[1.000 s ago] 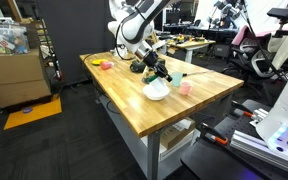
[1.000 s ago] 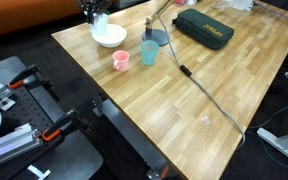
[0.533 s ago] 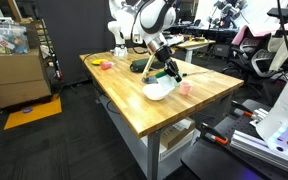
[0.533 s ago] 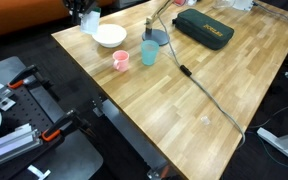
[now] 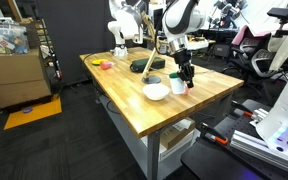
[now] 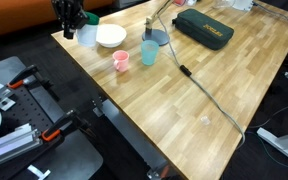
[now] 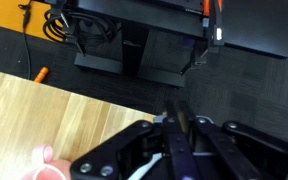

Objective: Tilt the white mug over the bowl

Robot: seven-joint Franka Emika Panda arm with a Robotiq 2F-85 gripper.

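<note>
I need to lower the white mug point(image 5: 177, 87) onto the table beside the bowl before my gripper lets go of it. The mug still hangs above the table near the table's edge, so it would drop onto the table if I opened now.
The white mug point(image 5: 177, 87) point(image 6: 86, 30) is small, with a greenish patch at its top. It hangs in my gripper point(image 5: 187, 74) point(image 6: 72, 22) just beside the bowl, near the table's edge. The bowl point(image 5: 155, 92) point(image 6: 110, 36) is shallow, round and plain white, and sits on the wooden table. In the wrist view my gripper point(image 7: 174, 150) has its dark fingers close together around a white rim. The mug is upright.
A pale pink cup point(image 6: 121, 60) point(image 7: 44, 172) and a light blue cup point(image 6: 149, 52) stand near the bowl. A flat yellow round thing point(image 6: 157, 38), a dark green case point(image 6: 204, 30) and a long cable point(image 6: 199, 85) lie on the table point(image 6: 184, 110).
My gripper has carried the white mug from above the bowl out to its side, toward the table's edge. The bowl and cups have not moved.
</note>
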